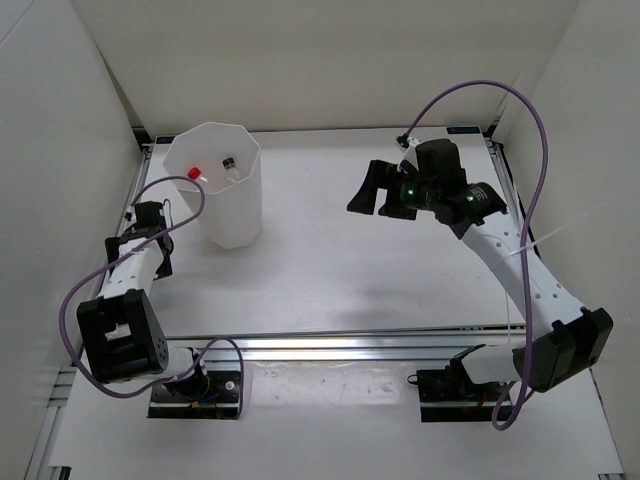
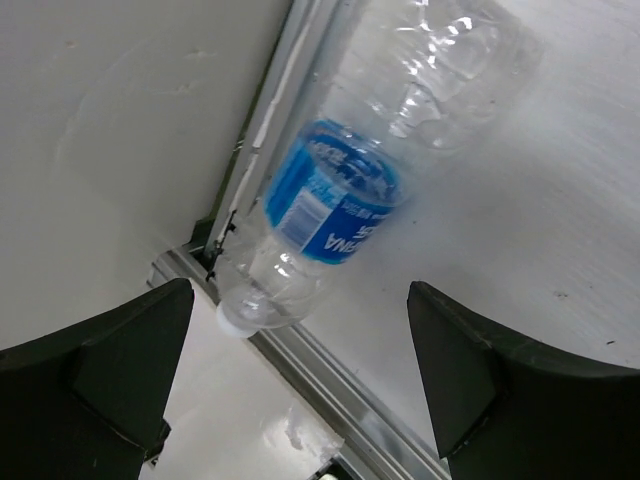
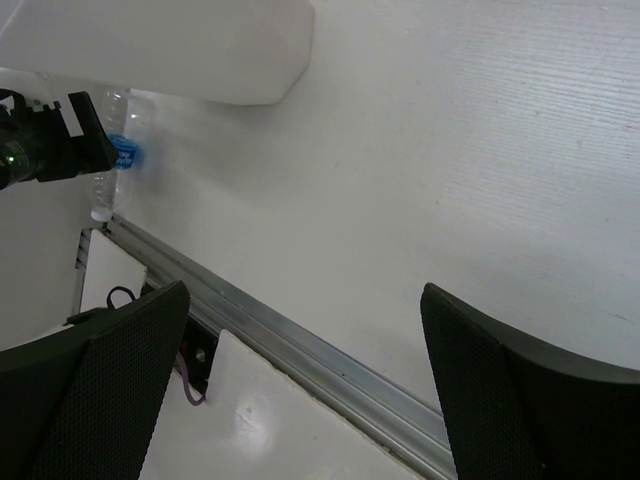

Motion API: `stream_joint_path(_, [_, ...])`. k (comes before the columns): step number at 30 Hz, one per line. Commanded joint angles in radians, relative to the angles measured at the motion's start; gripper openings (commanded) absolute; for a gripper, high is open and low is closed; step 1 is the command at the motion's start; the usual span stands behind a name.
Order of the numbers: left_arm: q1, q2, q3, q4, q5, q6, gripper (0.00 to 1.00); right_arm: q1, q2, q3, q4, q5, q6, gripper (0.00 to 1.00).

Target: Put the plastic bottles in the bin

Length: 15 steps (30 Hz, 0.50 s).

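Note:
The blue-labelled bottle would stay lying by the bar if I lifted my left gripper now, because my left gripper's fingers are wide open short of the bottle's label (image 2: 332, 192).
The white faceted bin (image 1: 232, 222) stands at the far left of the table. Inside it I see a red-capped bottle (image 1: 193, 173) and a black-capped bottle (image 1: 229, 163). The blue-labelled bottle (image 2: 335, 205) lies on the table by the left rail, with its white cap (image 2: 235, 318) towards my left gripper (image 2: 300, 385). That gripper is open and the bottle lies just ahead of its jaws, untouched. It also shows in the right wrist view (image 3: 117, 155). My right gripper (image 1: 372, 192) is open and empty, held above the table's middle right. The unlabelled bottle is not in view.
An aluminium rail (image 2: 330, 395) runs along the table's left edge beside the bottle, with the white enclosure wall (image 2: 120, 120) just behind it. The bin's base (image 3: 200, 50) stands close to the bottle. A purple cable (image 1: 185, 215) loops over the left arm.

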Motion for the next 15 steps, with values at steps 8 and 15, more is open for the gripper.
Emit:
stream_joint_path(8, [0.036, 0.052, -0.107, 0.162, 0.079, 0.059, 0.99, -0.038, -0.002, -0.045, 0.011, -0.007, -0.008, 1.00])
stream_joint_path(15, [0.049, 0.092, -0.094, 0.185, 0.065, 0.048, 0.99, -0.058, 0.047, -0.065, 0.011, -0.019, -0.008, 1.00])
